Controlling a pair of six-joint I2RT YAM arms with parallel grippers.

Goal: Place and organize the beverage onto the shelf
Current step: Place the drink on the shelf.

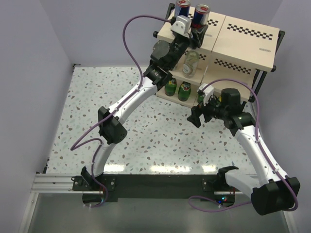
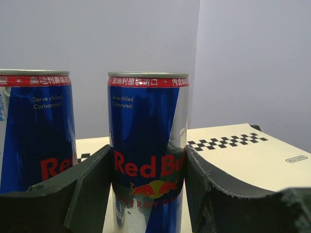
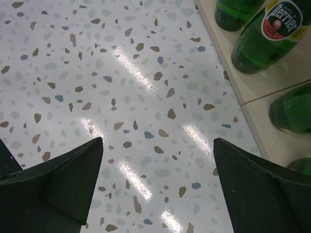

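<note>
The can in my left gripper is upright on the flat top board and would stay standing, so I should open my left gripper.
The shelf [image 1: 243, 43] stands at the back right. Two blue-and-silver cans stand on its top board: one at the left [image 1: 182, 7] and one [image 1: 201, 14] beside it. My left gripper [image 1: 198, 26] is shut on the right can [image 2: 148, 145], its fingers [image 2: 92, 184] against both sides; the other can [image 2: 34, 131] stands just to the left. A clear bottle [image 1: 191, 63] is on the middle tier. Green bottles [image 1: 177, 89] stand on the bottom board and also show in the right wrist view [image 3: 272, 34]. My right gripper [image 1: 197, 116] [image 3: 158, 145] is open and empty over the table.
The speckled terrazzo table [image 1: 97, 97] is walled by pale panels at the left and back. The shelf's top board [image 2: 243, 155] is bare to the right of the held can. The bottom board's edge [image 3: 228, 63] lies just behind my right gripper.
</note>
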